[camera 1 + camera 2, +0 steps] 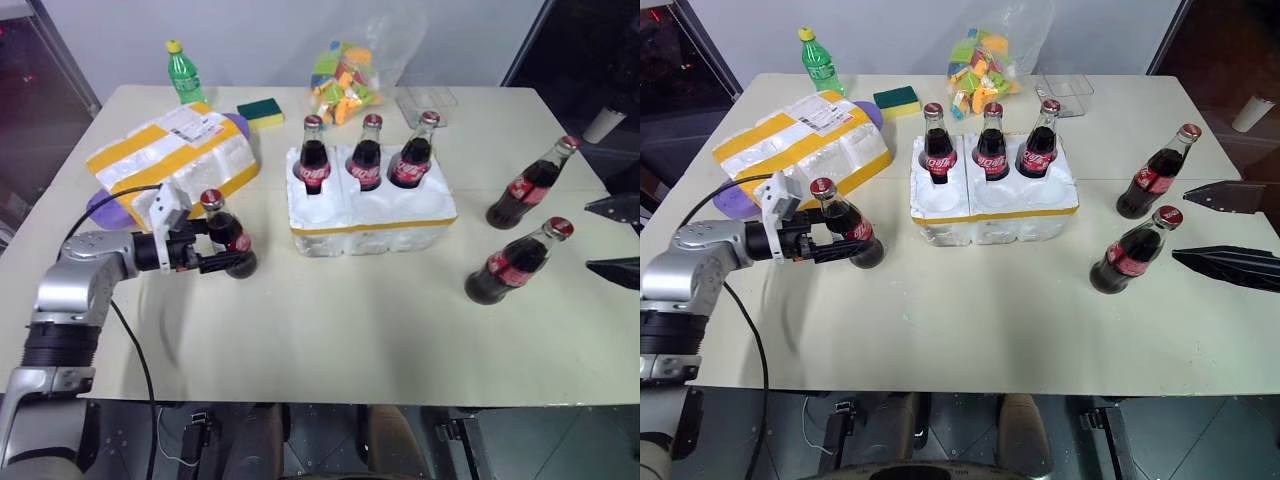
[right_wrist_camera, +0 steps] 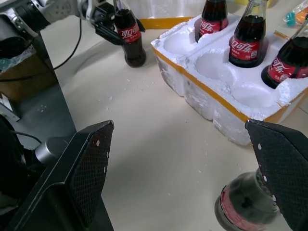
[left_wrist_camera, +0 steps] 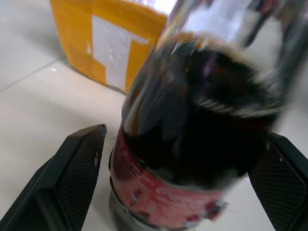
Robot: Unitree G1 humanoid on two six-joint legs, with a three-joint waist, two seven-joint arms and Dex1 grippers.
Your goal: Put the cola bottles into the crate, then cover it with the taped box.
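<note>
My left gripper closes on the bottle next: its fingers stand beside the cola bottle's red label, so closing now would catch the bottle.
One cola bottle (image 1: 236, 240) stands on the table just in front of the taped box (image 1: 170, 152). My left gripper (image 1: 220, 248) is open, one finger on each side of this bottle's lower body; a narrow gap shows beside one finger (image 3: 72, 168). The crate (image 1: 370, 228) sits mid-table with three bottles (image 1: 366, 155) in its back row and its front compartments empty. Two more bottles (image 1: 525, 188) (image 1: 512, 264) stand at the right. My right gripper (image 1: 1225, 230) hangs open beside them, and the nearer bottle (image 2: 243, 207) stands just beyond its fingertips.
A green plastic bottle (image 1: 183, 72), a green-yellow sponge (image 1: 260, 112), a bag of colourful pieces (image 1: 345, 80) and a clear plastic tub (image 1: 425, 100) line the table's far side. A purple item (image 1: 105, 208) pokes out under the taped box.
</note>
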